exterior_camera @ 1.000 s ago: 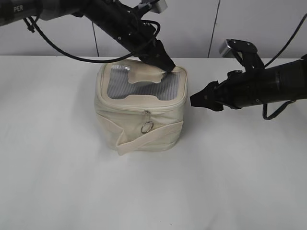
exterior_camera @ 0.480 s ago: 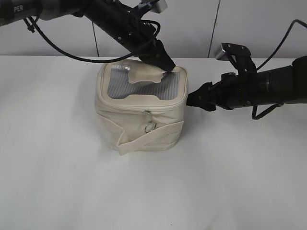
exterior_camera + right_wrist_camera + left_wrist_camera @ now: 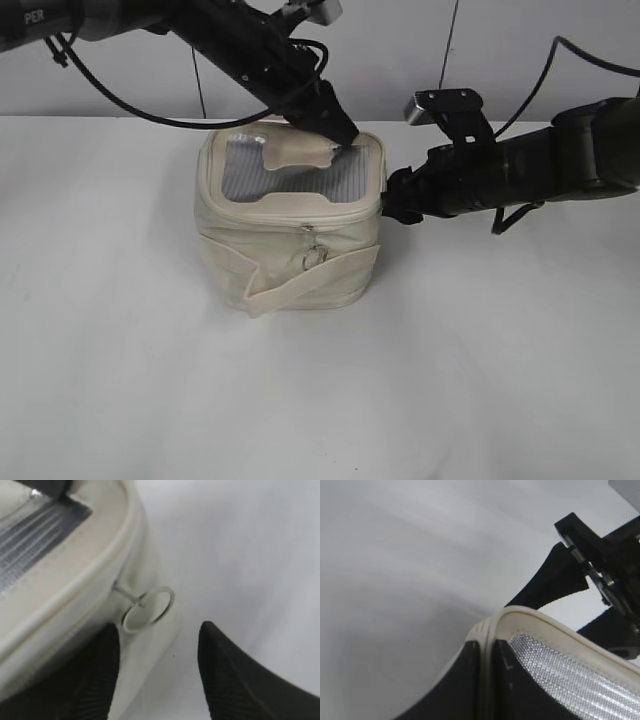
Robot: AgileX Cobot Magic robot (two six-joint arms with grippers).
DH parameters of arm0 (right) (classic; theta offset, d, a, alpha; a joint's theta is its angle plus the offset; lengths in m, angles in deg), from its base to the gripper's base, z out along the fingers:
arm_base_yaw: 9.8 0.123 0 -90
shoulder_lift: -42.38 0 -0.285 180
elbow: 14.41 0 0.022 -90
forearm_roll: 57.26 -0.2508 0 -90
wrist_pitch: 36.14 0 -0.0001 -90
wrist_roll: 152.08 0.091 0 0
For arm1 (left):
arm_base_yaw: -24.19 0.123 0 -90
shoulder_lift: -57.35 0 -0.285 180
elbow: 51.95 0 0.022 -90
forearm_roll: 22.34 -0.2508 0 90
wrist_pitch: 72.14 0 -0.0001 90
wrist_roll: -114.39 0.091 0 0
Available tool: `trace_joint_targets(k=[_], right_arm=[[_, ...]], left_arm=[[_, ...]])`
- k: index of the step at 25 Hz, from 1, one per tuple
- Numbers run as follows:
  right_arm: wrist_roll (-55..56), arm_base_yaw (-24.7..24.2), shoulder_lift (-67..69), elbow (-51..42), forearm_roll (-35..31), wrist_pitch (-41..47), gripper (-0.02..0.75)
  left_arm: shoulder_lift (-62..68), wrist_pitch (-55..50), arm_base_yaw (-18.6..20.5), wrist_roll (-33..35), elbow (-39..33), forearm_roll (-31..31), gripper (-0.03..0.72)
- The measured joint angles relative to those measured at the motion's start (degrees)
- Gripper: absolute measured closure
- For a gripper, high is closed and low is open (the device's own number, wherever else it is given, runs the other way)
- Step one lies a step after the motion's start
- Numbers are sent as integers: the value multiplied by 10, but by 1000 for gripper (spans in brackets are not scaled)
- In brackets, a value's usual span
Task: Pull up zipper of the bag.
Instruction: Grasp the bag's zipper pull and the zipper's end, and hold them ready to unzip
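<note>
The right gripper will next grab the slider by its ring pull on the bag's side (image 3: 147,610) and then pull the zipper (image 3: 120,590) closed.
The cream bag (image 3: 270,262) stands mid-table, its mesh lid facing up. The zipper (image 3: 290,224) runs round the lid's edge, and a silver slider with a ring pull (image 3: 313,252) hangs at the front. My left gripper (image 3: 343,138) is shut on the lid's rim at the back right corner; in the left wrist view the cream rim (image 3: 540,621) sits pinched between the jaws (image 3: 487,647). My right gripper (image 3: 392,205) is open at the bag's right side. In the right wrist view the ring pull (image 3: 148,609) hangs on the bag (image 3: 65,575) just ahead of the open jaws (image 3: 157,645), untouched.
The bag stands on a white table (image 3: 150,380) with a pale wall behind. A cream strap band (image 3: 300,285) wraps the bag's front. Black cables trail from both arms above the table.
My right gripper has moved left until it is close against the bag's right side. The left gripper keeps its hold on the lid rim. The bag has shifted slightly.
</note>
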Motion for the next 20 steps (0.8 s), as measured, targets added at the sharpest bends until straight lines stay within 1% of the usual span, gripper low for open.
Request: trace_joint_targets(k=[4,6,8,9,10,11,12,15,20], right_arm=[[-6,0,35,48,3,0,336],[-11,0,48,65,7,1,371],[-19,1,55,80,11,4,477],[-22,1,57,85,15,7,570],[-22,2,58,87,19,8,640],[-22,2,58,87,23,10,691],[-22,2,58,87,24,11,720],[-20,0,41,63,24,9,729],[-15,-2,-26,-18,23,16,729]], left_arm=[[0,2,4,1,0,-3,642],[0,4,6,1,0,-6,642],[0,7,7,1,0,-7,643],[0,7,7,2,0,-8,643],[0,7,7,2,0,-8,643],[0,7,7,3,0,-8,643],[0,7,7,3,0,-8,645],[0,5,7,3,0,-5,646],[0,8,7,1,0,-5,646]])
